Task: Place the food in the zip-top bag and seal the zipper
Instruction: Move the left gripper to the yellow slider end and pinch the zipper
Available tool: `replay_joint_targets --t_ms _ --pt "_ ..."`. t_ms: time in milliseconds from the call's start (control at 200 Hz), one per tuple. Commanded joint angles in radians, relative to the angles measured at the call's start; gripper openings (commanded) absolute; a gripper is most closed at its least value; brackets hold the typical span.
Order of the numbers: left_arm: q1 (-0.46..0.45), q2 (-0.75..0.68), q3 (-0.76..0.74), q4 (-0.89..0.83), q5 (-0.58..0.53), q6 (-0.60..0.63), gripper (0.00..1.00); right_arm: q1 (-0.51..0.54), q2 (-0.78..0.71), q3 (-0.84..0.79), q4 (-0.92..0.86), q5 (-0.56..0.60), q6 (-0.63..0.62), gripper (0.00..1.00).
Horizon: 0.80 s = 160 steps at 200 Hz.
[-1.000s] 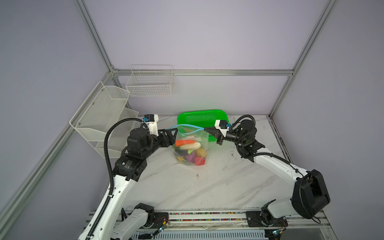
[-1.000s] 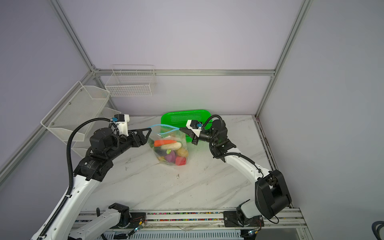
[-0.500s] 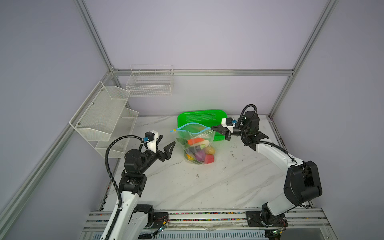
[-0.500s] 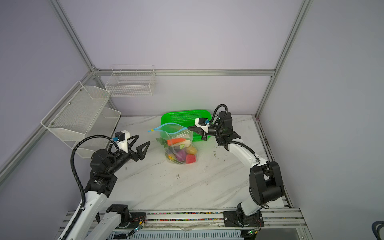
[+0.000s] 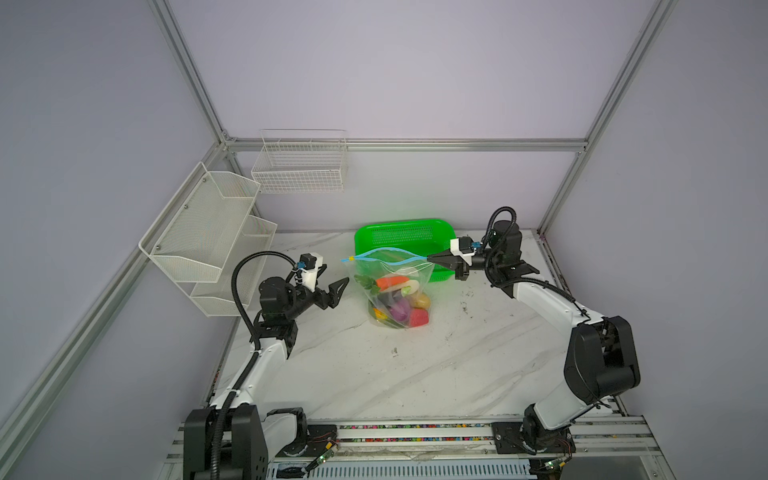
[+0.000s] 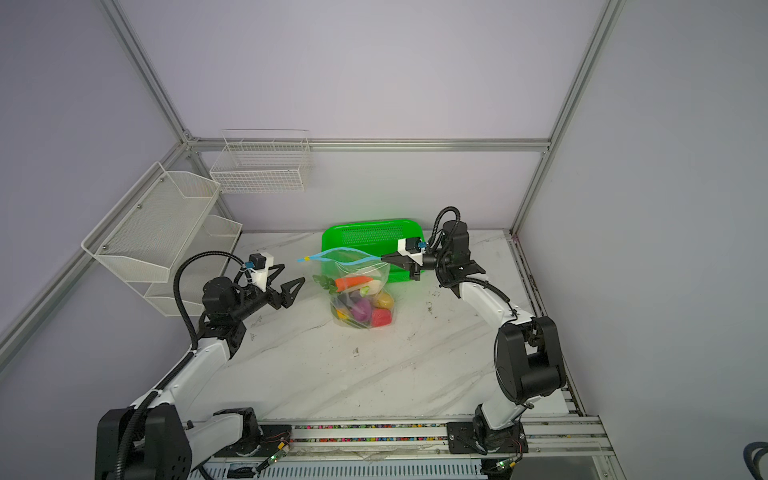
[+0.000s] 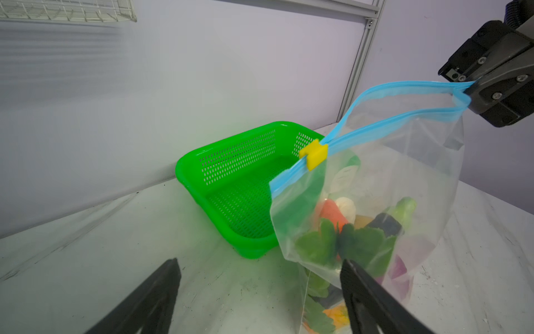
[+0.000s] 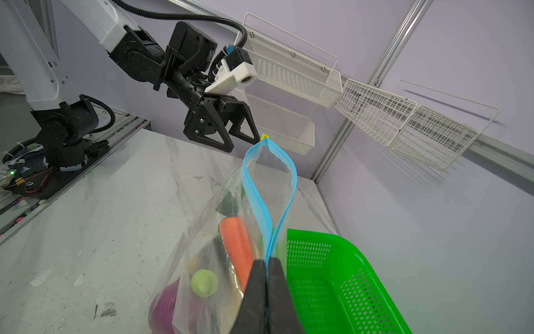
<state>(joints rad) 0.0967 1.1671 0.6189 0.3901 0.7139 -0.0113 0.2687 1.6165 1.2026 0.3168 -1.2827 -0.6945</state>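
The left gripper will reach the blue zipper and grab its loose end just behind the yellow slider, so the slider (image 5: 352, 258) stays free to seal the zipper.
The clear zip-top bag (image 5: 400, 296) (image 6: 362, 300) stands on the marble table, with the food (image 5: 398, 301) (image 7: 332, 215) inside: carrot, purple, red, yellow and green pieces. My right gripper (image 5: 430, 259) (image 6: 385, 259) (image 8: 266, 262) is shut on the right end of the blue zipper (image 5: 388, 262) (image 8: 257, 199) and holds it up. The two strips bow apart. The yellow slider (image 5: 352, 258) (image 7: 313, 153) sits at the free left end. Just left of the bag, my left gripper (image 5: 335, 279) (image 6: 293, 275) (image 7: 259, 262) is open and holds nothing.
A green perforated basket (image 5: 401, 233) (image 7: 231, 185) stands right behind the bag, near the back wall. A white mesh shelf (image 5: 208, 232) hangs on the left wall. A wire basket (image 5: 299, 166) hangs on the back wall. Bare marble lies in front of the bag.
My left gripper has come off the bag's left end, drawn back to the left and opened wider. The right gripper has carried the bag's top back and to the right.
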Motion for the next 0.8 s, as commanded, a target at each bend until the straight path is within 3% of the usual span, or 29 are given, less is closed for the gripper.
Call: replay_joint_targets --t_ms 0,155,505,795 --pt "0.041 0.031 0.107 0.171 0.156 -0.050 0.85 -0.004 -0.011 0.018 -0.013 -0.044 -0.046 0.00" --pt "0.041 0.058 0.121 0.220 0.229 -0.069 0.84 -0.005 -0.007 0.025 -0.021 -0.042 -0.052 0.00" --pt "0.033 0.149 0.208 0.243 0.267 -0.076 0.83 -0.004 0.006 0.066 -0.114 -0.029 -0.095 0.00" --pt "0.023 0.176 0.218 0.243 0.327 -0.078 0.63 -0.005 0.012 0.069 -0.113 -0.021 -0.094 0.00"
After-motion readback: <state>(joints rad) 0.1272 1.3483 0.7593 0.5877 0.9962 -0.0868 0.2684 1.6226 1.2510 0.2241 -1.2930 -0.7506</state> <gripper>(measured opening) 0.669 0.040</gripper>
